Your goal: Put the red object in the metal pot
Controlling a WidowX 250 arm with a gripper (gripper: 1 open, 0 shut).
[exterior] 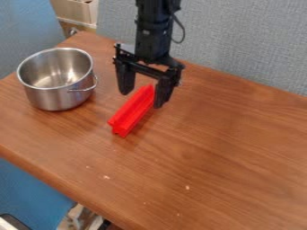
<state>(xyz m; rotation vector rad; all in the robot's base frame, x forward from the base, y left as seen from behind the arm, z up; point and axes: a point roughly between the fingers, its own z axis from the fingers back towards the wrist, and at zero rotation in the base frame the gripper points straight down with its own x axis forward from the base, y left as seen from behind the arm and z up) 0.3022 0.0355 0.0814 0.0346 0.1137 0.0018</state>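
Note:
I need to put the red bar in the metal pot (pixel 57 77), so my gripper should pick up the bar by its upper end section (pixel 144 93) next.
The red object (pixel 129 113) is a bright red bar lying flat on the wooden table (pixel 228 153), slanting from lower left to upper right. The metal pot (pixel 57 77) stands upright and looks empty at the table's left, a short way left of the bar. My gripper (pixel 145 93) hangs from above with its two black fingers open. The fingers straddle the bar's upper right end, one on each side. I cannot tell whether they touch it.
A blue-grey wall (pixel 252 36) runs behind the table. A beige object (pixel 79 13) sits beyond the table's far left corner. The table's front edge runs diagonally along the lower left.

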